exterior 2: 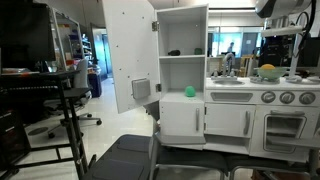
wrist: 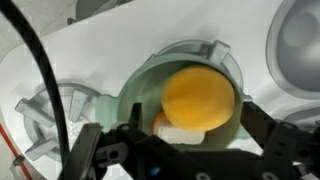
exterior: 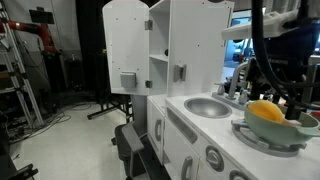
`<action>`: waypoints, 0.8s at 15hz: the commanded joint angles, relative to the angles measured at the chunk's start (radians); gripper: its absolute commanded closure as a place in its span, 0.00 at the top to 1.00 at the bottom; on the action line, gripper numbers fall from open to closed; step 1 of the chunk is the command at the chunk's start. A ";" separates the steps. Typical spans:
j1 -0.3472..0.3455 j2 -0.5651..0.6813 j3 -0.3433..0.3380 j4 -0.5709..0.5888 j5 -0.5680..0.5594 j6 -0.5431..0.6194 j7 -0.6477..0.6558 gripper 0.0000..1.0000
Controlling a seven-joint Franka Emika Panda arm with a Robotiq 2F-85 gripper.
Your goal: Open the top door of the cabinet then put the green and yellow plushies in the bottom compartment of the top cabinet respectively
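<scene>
The yellow plushie is ready for my gripper to close on: its rounded top [exterior: 264,109] [wrist: 198,97] is between both fingers, and they reach down to the bowl's rim.
The white cabinet [exterior 2: 184,30] has its top door [exterior 2: 128,55] swung open; the door also shows in an exterior view [exterior: 125,45]. The green plushie [exterior 2: 190,91] lies in the bottom compartment of the top cabinet. The yellow plushie [wrist: 198,98] sits in a pale green bowl [wrist: 138,95] on the counter, and shows in both exterior views [exterior: 265,109] [exterior 2: 268,70]. My gripper [wrist: 185,140] is open right above the bowl, one finger on each side of the yellow plushie, holding nothing.
A round sink [exterior: 207,106] lies in the counter between the bowl and the cabinet, also in the wrist view [wrist: 300,50]. A small dark object [exterior 2: 173,52] rests on the upper shelf. A black chair [exterior 2: 125,155] stands in front of the cabinet.
</scene>
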 commanded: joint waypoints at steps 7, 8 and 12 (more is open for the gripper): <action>-0.020 0.029 0.016 0.050 0.024 -0.038 -0.018 0.58; -0.015 0.030 0.010 0.060 0.027 -0.049 -0.018 0.49; -0.016 0.034 0.009 0.066 0.027 -0.057 -0.017 0.21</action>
